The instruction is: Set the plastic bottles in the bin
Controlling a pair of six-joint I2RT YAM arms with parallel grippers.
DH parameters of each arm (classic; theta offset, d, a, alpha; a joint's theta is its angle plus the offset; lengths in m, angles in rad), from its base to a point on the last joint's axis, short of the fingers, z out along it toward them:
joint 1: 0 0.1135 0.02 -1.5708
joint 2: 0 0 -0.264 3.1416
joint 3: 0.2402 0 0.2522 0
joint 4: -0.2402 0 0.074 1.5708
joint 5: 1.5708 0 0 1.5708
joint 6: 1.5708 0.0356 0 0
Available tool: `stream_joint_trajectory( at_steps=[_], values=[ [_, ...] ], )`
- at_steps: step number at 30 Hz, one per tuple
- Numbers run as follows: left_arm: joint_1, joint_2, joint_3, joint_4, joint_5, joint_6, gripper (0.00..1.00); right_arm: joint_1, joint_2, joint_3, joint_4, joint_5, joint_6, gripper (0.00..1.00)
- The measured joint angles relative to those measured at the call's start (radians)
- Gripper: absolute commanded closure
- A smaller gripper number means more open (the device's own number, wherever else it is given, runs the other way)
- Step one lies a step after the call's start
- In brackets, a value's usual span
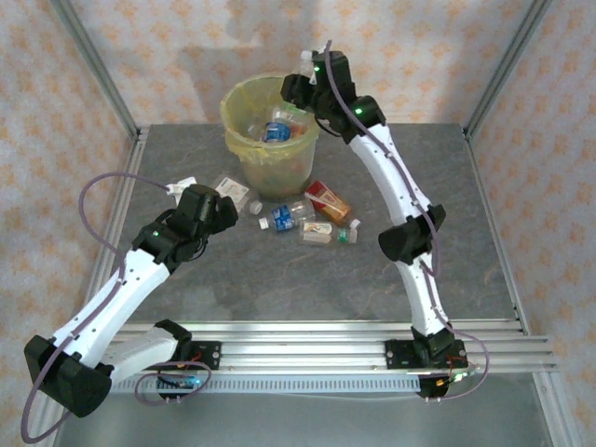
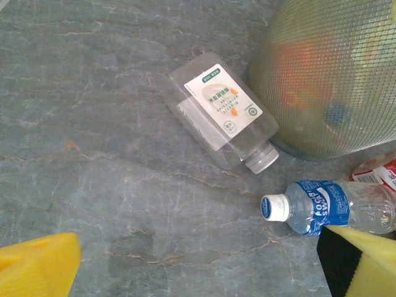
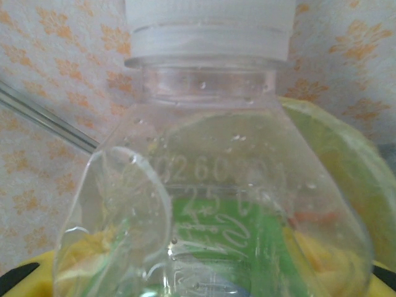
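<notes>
My right gripper should keep hold of the bottle for now and lower it about 5 cm, moving in over the bin's opening, before it lets go. The bottle hangs at the bin's far rim, its cap past it.
My right gripper [image 1: 304,86] is shut on a clear plastic bottle [image 3: 210,185] with a white cap and a green label, held up over the far rim of the bin [image 1: 244,98]. The bin has a yellowish bag liner, and several bottles [image 1: 277,127] lie inside it. On the table in front of it lie a flat clear bottle with a white label [image 2: 223,117], a blue-labelled bottle [image 2: 328,207], a red-labelled one [image 1: 328,200] and one with a green cap [image 1: 324,233]. My left gripper [image 2: 204,266] hangs open over bare table, just left of the flat bottle.
Metal frame posts and patterned walls close in the grey table [image 1: 307,279] on three sides. A rail [image 1: 317,349] with the arm bases runs along the near edge. The bin's mesh side [image 2: 328,74] stands close to the flat bottle's cap.
</notes>
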Motion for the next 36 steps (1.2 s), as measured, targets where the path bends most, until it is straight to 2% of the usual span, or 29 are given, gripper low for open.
stream_joint_trajectory(
  at_steps=[5,7,12,18,28,33,36],
  values=[
    [0.000,0.003,0.000,0.003,0.000,0.000,0.00,0.026,0.062,0.004,0.058,-0.019,-0.019,0.61],
    [0.000,0.003,0.000,0.004,0.000,0.000,0.00,0.037,0.080,0.005,0.069,-0.024,-0.027,0.56],
    [0.000,0.008,0.000,0.005,0.000,0.000,0.00,0.050,0.109,0.007,0.079,-0.027,-0.049,0.34],
    [0.000,0.008,0.001,0.011,0.000,-0.008,0.00,0.050,0.115,0.018,0.077,-0.017,-0.072,0.16],
    [0.009,0.024,0.024,0.010,-0.011,-0.037,0.00,0.050,0.105,0.029,0.037,0.020,-0.115,0.11],
    [0.063,0.061,0.029,0.011,-0.008,-0.054,0.00,0.050,0.048,0.029,-0.029,0.047,-0.136,0.00],
    [0.099,0.090,0.035,0.013,-0.001,-0.065,0.00,0.050,-0.008,0.029,-0.072,0.070,-0.141,0.01]
  ],
)
